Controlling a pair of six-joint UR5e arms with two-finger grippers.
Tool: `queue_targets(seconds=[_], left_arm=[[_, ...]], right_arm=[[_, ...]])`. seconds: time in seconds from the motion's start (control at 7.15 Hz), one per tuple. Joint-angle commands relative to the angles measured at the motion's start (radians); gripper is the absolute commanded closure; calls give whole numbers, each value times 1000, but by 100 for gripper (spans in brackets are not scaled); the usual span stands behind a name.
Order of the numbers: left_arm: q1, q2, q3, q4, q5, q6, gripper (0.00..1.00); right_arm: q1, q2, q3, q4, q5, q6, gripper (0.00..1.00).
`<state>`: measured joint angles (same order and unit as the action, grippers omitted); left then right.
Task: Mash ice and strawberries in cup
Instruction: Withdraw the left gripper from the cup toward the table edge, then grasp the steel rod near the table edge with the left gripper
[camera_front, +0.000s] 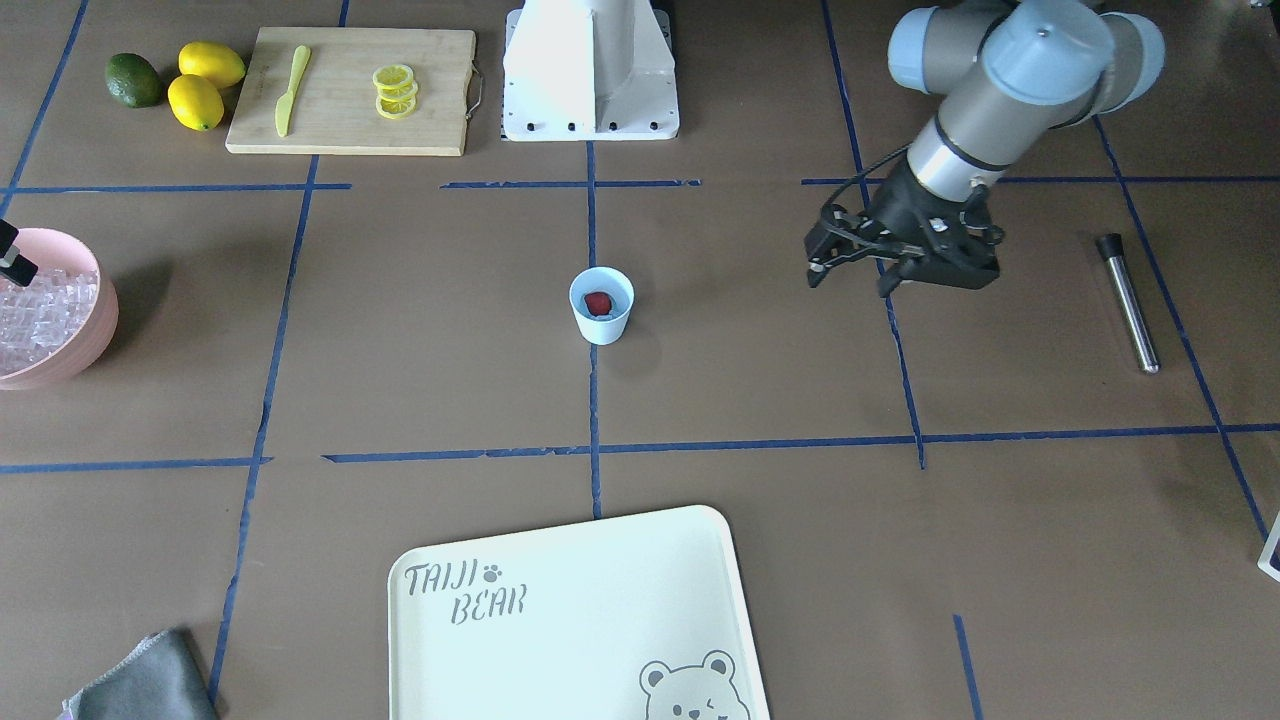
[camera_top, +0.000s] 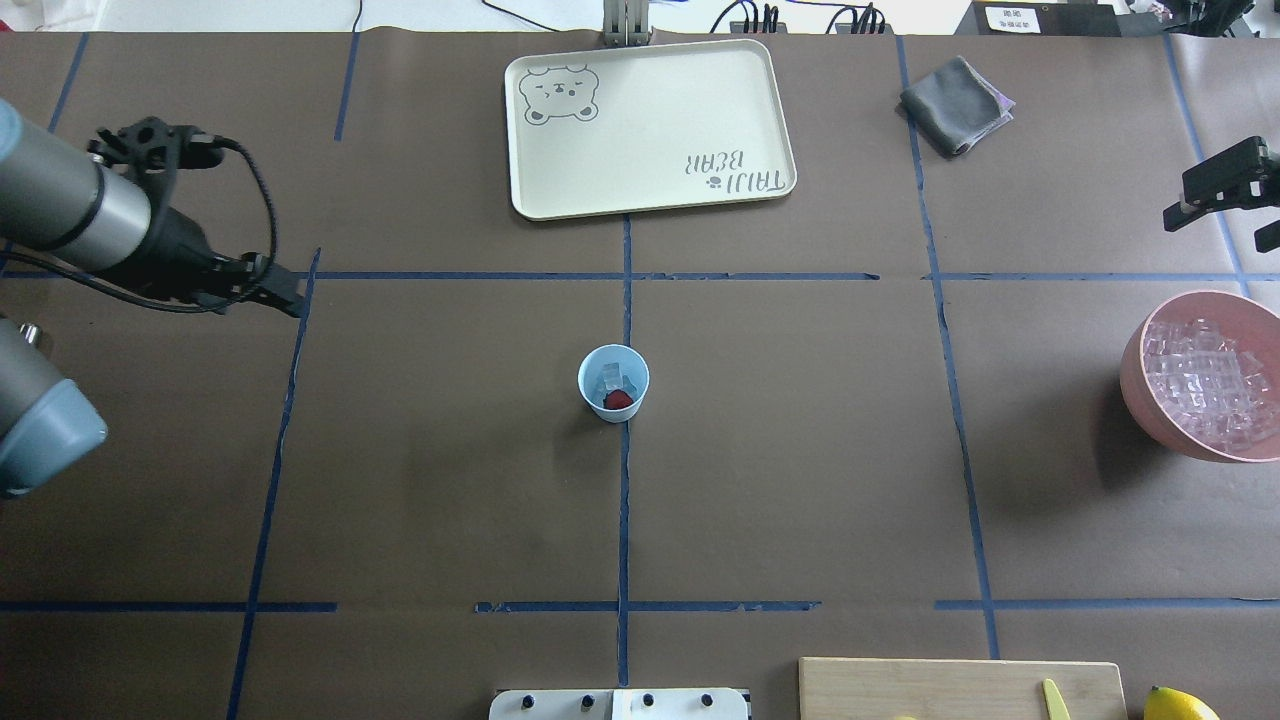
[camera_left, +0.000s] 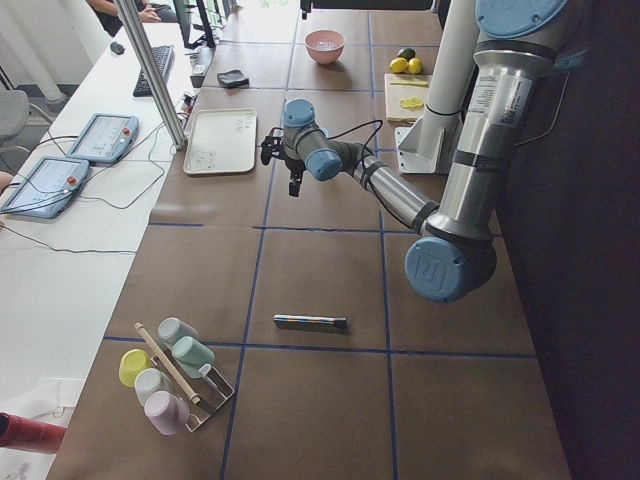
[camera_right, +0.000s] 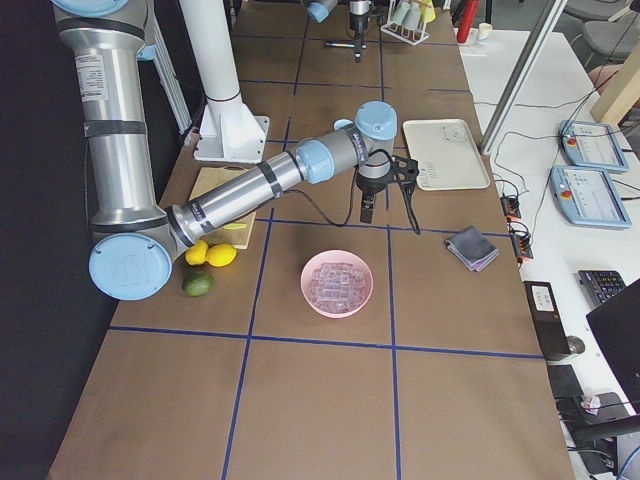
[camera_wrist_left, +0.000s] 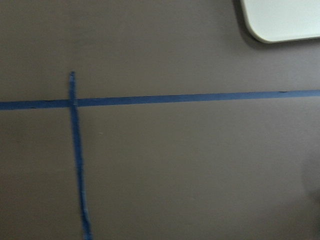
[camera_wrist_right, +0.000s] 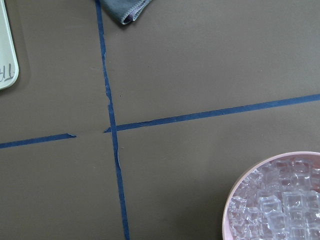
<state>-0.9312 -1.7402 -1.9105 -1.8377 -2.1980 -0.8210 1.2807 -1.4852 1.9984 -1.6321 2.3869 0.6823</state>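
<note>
The muddler is a long, slim rod (camera_front: 1128, 300) lying flat. My left gripper grabs the middle of the muddler's steel body (camera_front: 1130, 306) next, to keep the muddler level.
The pale blue cup (camera_front: 601, 318) stands at the table's middle, also in the overhead view (camera_top: 590, 385). Inside it lie a red strawberry (camera_front: 598, 303) and a few clear ice cubes (camera_top: 610, 376). My left gripper (camera_front: 850, 282) hovers open and empty above the table, well to the side of the cup, between it and a metal muddler rod (camera_front: 1130, 305). My right gripper (camera_top: 1220, 215) looks open and empty at the table's far right edge, just beyond the pink bowl (camera_top: 1135, 370) full of ice cubes (camera_top: 1205, 385).
A cream bear tray (camera_top: 650, 130) lies at the far middle, and a grey cloth (camera_top: 955, 105) to its right. A cutting board (camera_front: 350, 90) holds lemon slices and a yellow knife, with lemons (camera_front: 205, 82) and a green fruit (camera_front: 133, 80) beside it. A cup rack (camera_left: 170, 375) stands at the left end.
</note>
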Motion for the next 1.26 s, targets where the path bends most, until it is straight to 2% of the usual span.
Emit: queue_targets(seconds=[0.0, 0.28, 0.7, 1.12], left_arm=[[-147, 141, 11, 1, -16, 292, 10], [-259, 194, 103, 0, -12, 494, 10], [-285, 177, 266, -12, -16, 482, 7], [-275, 159, 382, -14, -32, 408, 7]], right_arm=[[8, -1, 0, 0, 0, 0, 0], [9, -1, 0, 0, 0, -1, 0], [14, -7, 5, 0, 0, -1, 0], [14, -15, 17, 0, 2, 0, 0]])
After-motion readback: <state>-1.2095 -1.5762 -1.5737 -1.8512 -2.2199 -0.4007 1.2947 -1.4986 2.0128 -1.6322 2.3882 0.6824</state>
